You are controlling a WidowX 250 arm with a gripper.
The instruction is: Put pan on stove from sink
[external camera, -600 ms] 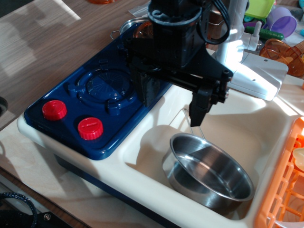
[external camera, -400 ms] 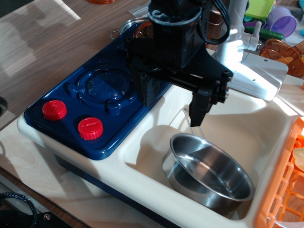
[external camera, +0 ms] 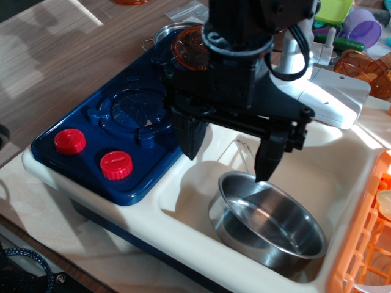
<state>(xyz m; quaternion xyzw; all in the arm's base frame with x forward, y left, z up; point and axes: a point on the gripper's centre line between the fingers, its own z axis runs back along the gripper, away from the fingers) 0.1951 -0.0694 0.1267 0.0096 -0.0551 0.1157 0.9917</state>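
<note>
My gripper will hold the steel pan by its rim (external camera: pixel 221 188) next, to move the pan from the sink onto the dark blue stove (external camera: pixel 122 116).
The shiny steel pan (external camera: pixel 269 223) sits in the cream-white sink (external camera: pixel 342 165), tilted against the near wall, its thin wire handle (external camera: pixel 244 151) pointing up and back. The dark blue stove (external camera: pixel 122 116) with two red knobs (external camera: pixel 116 165) lies to the left of the sink. My black gripper (external camera: pixel 227 157) hangs over the sink's left part, open. One finger (external camera: pixel 188 134) is at the stove's edge and the other (external camera: pixel 267 162) is just above the pan's back rim. The wire handle stands between them.
A steel pot stands behind the stove, and an orange translucent lid (external camera: pixel 190 47) lies on the stove's far burner. A white faucet (external camera: pixel 321 91) rises behind the sink. An orange dish rack (external camera: pixel 366 238) borders the sink on the right. Toys clutter the back right.
My gripper has moved right, toward the camera and lower, so its fingers now straddle the pan's wire handle. The pan has not moved.
</note>
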